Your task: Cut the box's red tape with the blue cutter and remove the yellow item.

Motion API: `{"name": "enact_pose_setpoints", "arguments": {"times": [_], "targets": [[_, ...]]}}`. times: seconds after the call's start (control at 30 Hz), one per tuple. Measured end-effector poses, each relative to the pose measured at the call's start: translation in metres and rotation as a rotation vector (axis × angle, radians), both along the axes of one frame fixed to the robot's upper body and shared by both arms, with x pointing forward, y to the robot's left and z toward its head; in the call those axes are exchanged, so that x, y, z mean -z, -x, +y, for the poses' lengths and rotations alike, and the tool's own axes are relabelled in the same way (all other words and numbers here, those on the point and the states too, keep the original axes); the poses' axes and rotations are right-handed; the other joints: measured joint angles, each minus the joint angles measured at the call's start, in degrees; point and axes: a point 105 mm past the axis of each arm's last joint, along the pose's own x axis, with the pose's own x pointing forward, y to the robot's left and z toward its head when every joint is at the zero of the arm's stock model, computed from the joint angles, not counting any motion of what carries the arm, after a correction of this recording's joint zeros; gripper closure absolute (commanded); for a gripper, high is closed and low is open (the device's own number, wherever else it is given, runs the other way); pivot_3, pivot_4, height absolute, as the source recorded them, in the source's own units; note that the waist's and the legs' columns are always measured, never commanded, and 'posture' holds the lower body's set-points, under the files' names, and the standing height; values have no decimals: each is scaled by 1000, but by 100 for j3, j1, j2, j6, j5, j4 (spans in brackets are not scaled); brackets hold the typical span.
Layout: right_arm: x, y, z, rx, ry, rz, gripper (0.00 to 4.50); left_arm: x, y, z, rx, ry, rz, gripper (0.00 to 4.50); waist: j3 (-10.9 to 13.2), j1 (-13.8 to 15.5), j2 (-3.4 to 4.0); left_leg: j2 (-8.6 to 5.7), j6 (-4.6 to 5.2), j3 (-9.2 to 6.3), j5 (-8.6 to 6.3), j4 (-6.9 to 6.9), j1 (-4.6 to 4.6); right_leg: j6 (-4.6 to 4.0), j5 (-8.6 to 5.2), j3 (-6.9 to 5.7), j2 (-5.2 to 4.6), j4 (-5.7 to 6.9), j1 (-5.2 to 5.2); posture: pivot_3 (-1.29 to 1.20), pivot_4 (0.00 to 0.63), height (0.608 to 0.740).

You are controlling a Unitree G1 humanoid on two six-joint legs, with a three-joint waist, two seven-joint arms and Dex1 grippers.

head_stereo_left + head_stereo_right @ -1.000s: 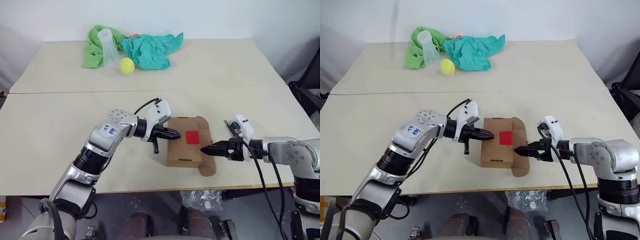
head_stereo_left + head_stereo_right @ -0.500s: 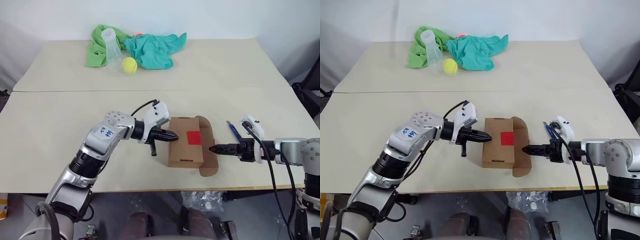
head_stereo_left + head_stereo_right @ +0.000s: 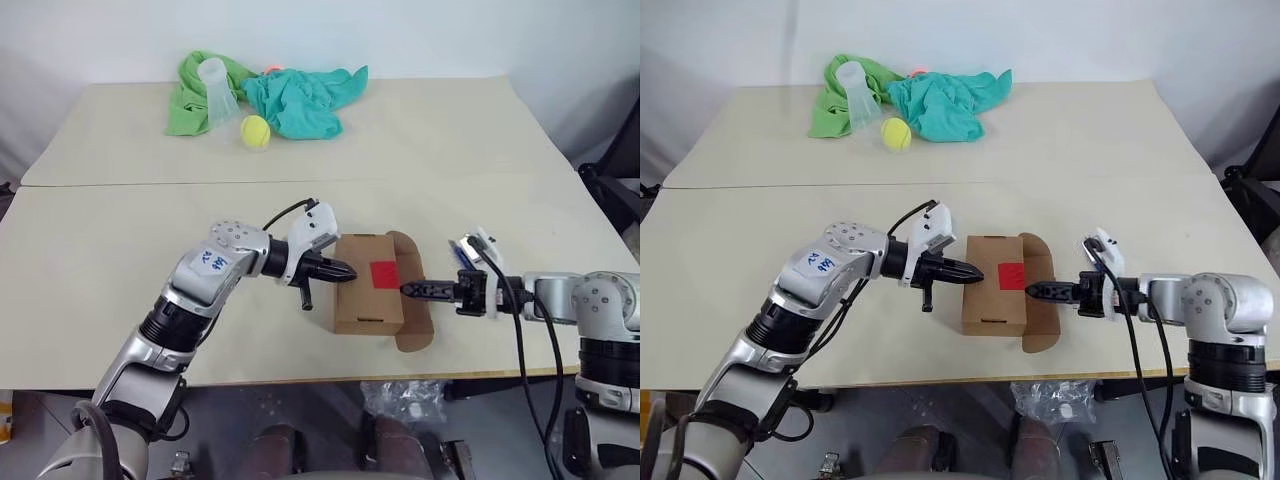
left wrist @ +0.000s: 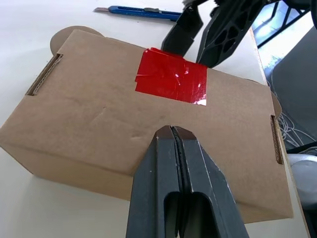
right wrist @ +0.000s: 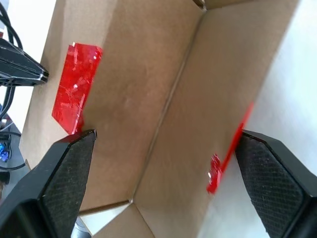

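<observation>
I should grab the flap by its edge with the red sliver with my right gripper next. Then the box can open and I can reach the yellow item.
The brown box lies near the table's front edge with the red tape on its top. Its right flap lies open on the table, and a red sliver runs along that flap's edge. My left gripper is shut and empty, its tips against the box's top left edge. My right gripper reaches in from the right, open, its fingers astride the flap's hinge just beside the tape. The blue cutter lies on the table beyond the box, by my right wrist. The tennis ball is in plain view.
At the far side of the table lie a green cloth and a teal cloth. A clear cup and the tennis ball sit beside them. A small orange thing peeks out behind the cloths.
My right gripper drew back from the flap half a second ago and has come back to it, wrist rolled a little. My left gripper has stayed against the box.
</observation>
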Motion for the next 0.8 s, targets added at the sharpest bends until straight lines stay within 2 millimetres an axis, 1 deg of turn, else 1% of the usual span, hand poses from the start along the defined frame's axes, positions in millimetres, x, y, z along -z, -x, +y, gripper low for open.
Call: {"name": "enact_pose_setpoints", "arguments": {"times": [0.13, 0.17, 0.23, 0.33, 0.37, 0.57, 0.8], "targets": [[4, 1, 3, -14, 11, 20, 2021, -1, 1, -2, 8, 2, -2, 4500, 1, 3, 2, 0, 0, 0, 0, -1, -4, 0, 0, 0, 0, -1, -4, 0, 150, 740], [4, 2, 3, -16, 13, 19, 2460, -1, 1, -2, 9, 3, -2, 4500, 1, 5, 2, 0, 0, 0, 0, -1, -5, 0, 0, -1, 0, -1, -4, 0, 150, 740], [3, 2, 4, -15, 31, 11, 3196, -1, 0, -3, 11, 4, -4, 4500, 1, 12, 2, -1, 0, -1, 0, -1, -6, 0, 0, -1, -1, -2, -4, 0, 150, 740], [0, 5, 3, -10, 58, 5, 4216, -1, 0, -3, 12, 7, -7, 4500, 1, 16, 2, -1, 0, -1, 0, -1, -6, 0, 0, -2, -1, -2, -4, 0, 150, 740], [-2, 6, 2, -2, 68, 3, 4472, -1, 0, -3, 13, 8, -8, 4500, 1, 20, 2, -1, 0, -2, 0, -1, -7, 0, 0, -2, -2, -2, -4, 0, 150, 740], [-15, 9, -2, 32, 146, -68, 4472, -2, -3, -6, 15, 24, -16, 4500, 3, 33, 4, -5, 0, -4, 0, -2, -9, 0, 0, -2, -5, -4, -6, 0, 150, 740], [-25, 9, -4, 78, 219, -124, 4472, -2, -7, -11, 18, 56, -21, 4500, 3, 30, 4, -4, 0, -5, 0, -3, -10, 0, 0, -3, -4, -5, -7, 0, 150, 740]]}}
